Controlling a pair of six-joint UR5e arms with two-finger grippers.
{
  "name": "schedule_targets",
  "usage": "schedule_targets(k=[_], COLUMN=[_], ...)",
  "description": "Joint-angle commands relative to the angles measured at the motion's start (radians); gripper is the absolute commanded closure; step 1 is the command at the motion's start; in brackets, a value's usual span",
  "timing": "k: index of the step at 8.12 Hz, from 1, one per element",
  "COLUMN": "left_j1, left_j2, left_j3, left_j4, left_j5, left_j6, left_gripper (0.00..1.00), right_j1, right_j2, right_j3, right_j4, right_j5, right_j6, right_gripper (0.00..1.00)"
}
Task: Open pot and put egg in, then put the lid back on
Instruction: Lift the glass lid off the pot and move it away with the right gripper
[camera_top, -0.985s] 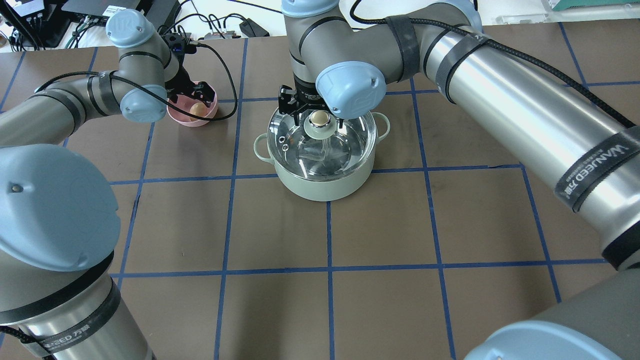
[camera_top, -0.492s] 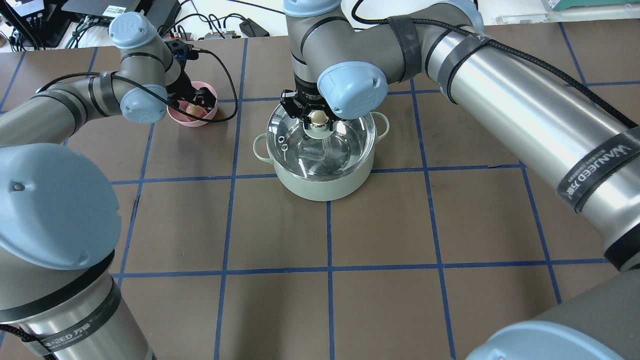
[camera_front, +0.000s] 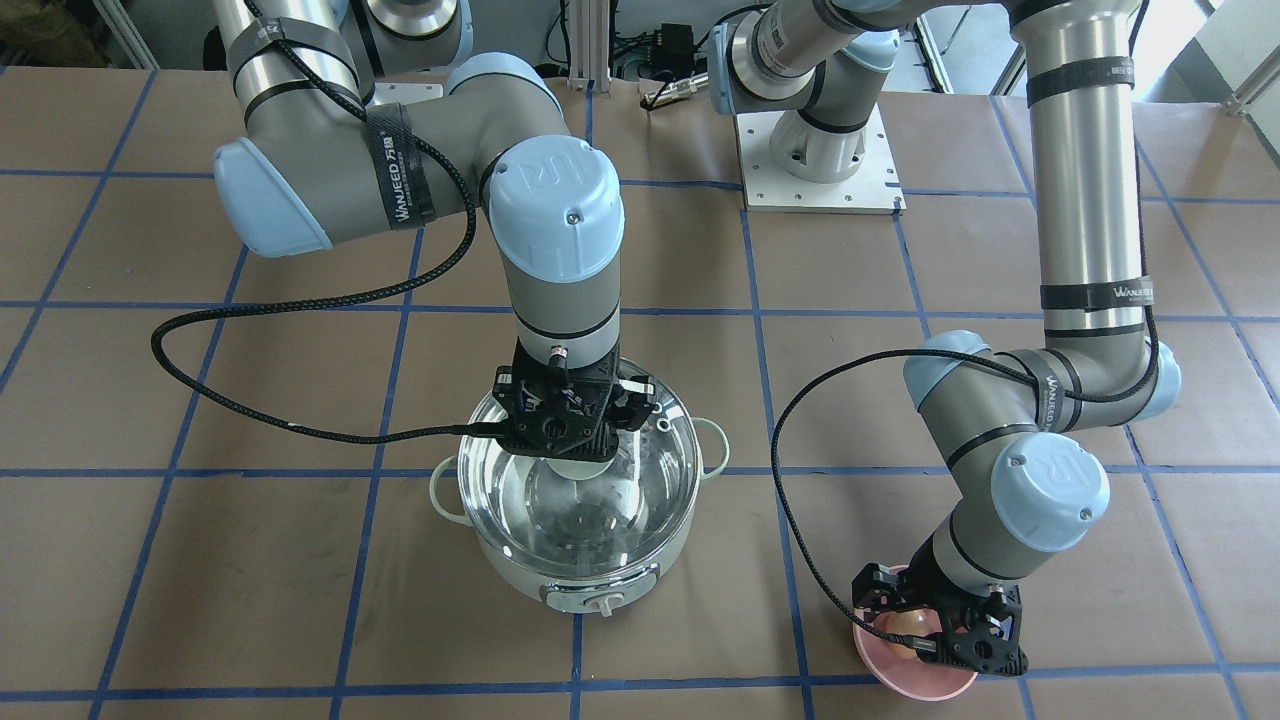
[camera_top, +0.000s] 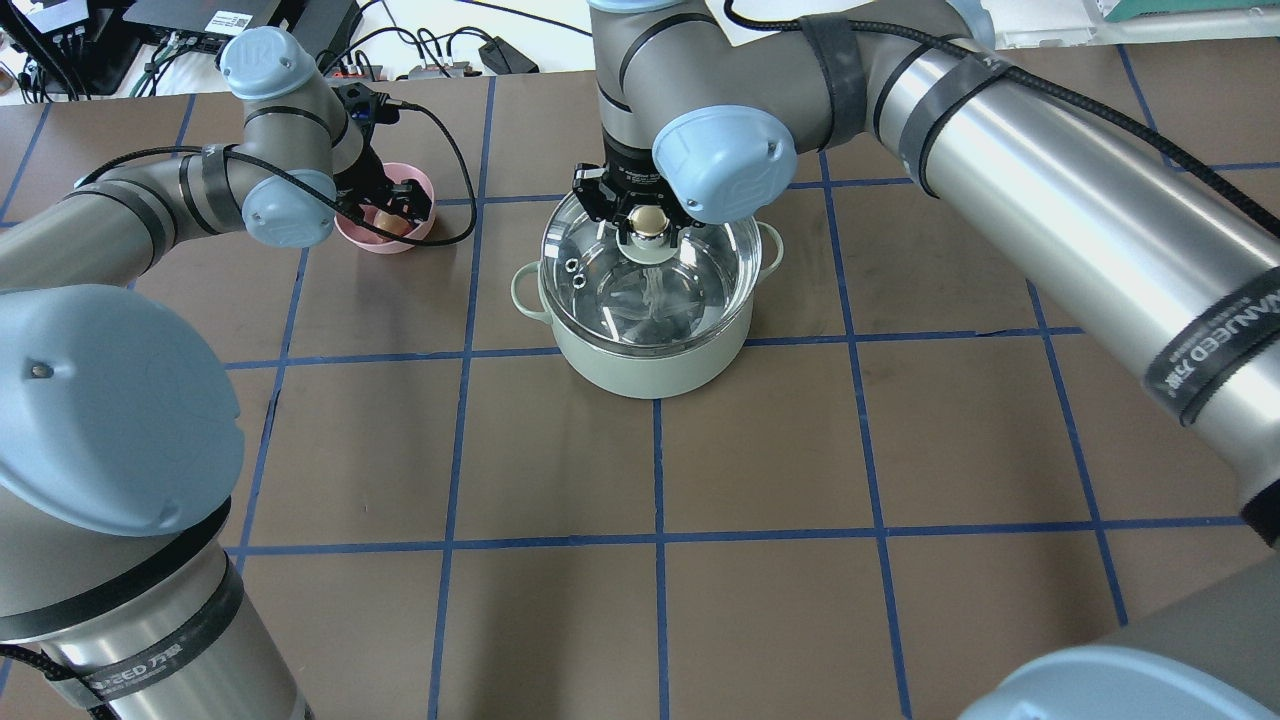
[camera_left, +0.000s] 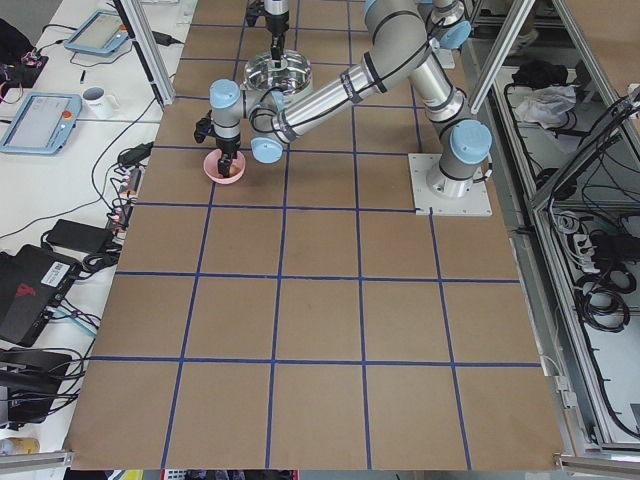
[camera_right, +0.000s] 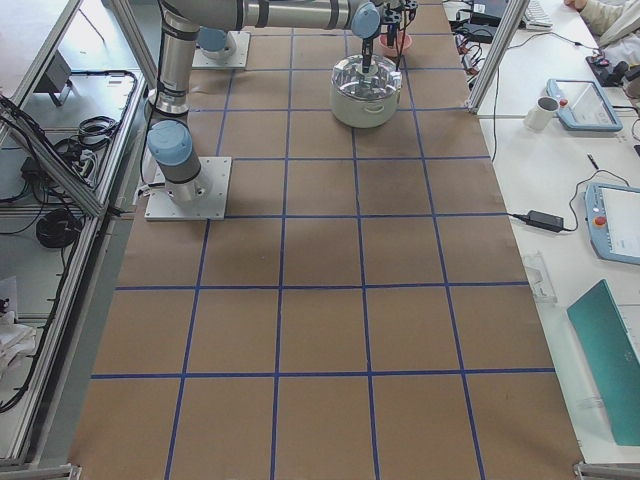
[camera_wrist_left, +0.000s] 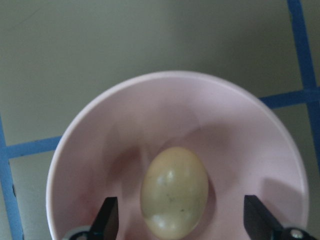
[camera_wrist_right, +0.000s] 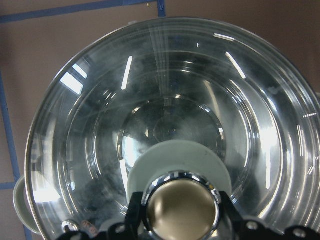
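Observation:
My left gripper grabs the egg across its narrow middle (camera_wrist_left: 174, 194) next. The tan egg has a thin shell and lies lengthwise between my left gripper's fingertips.
The mint-green pot (camera_top: 640, 365) stands mid-table with the glass lid (camera_top: 650, 300) over it; I cannot tell whether the lid rests on the rim or is just lifted. My right gripper (camera_top: 647, 224) is shut on the lid's beige knob (camera_wrist_right: 181, 210), one finger on each side. The tan egg (camera_wrist_left: 175, 197) lies in a pink bowl (camera_wrist_left: 150, 115) to the pot's left. My left gripper (camera_wrist_left: 181, 220) is open and lowered into the bowl, with its fingers (camera_wrist_left: 107, 220) on either side of the egg and apart from it.
The pink bowl (camera_top: 380, 240) sits about one grid square left of the pot. The pot's loop handles (camera_top: 525, 290) stick out at both sides and its dial (camera_front: 600, 605) faces away from the robot. Cables and electronics lie beyond the table's far edge.
My right gripper has closed on the lid's knob, and the arm has shifted a little to the right. My left gripper has sunk lower into the bowl around the egg.

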Motion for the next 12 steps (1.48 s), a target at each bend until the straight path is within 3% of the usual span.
schedule_targets(k=[1,5,6,8,10,12], left_j1=[0.0,-0.003,0.0,0.0,0.0,-0.003], left_j2=[-0.002,-0.002,-0.002,0.0,0.003,0.033], left_j3=[0.0,0.0,-0.001,0.0,0.0,0.0], left_j4=[0.0,0.0,0.0,0.0,0.0,0.0], left_j5=[0.001,-0.002,-0.004,-0.008,-0.01,-0.005], left_j6=[0.026,0.026,0.025,0.023,0.022,0.025], left_gripper=[0.37,0.5,0.61,0.65,0.85,0.86], right_j1=[-0.037,-0.167,-0.207,-0.301,-0.385,-0.442], right_j2=[-0.07,-0.202,-0.225,-0.257,-0.28,-0.292], right_j3=[0.0,0.005,0.008,0.009,0.009,0.009], right_j4=[0.027,0.166,0.2,0.244,0.286,0.303], right_j5=[-0.001,-0.016,-0.016,-0.015,-0.012,-0.031], right_j6=[-0.011,-0.183,-0.253,-0.316,-0.421,-0.511], right_gripper=[0.92,0.94,0.95,0.97,0.98,0.99])
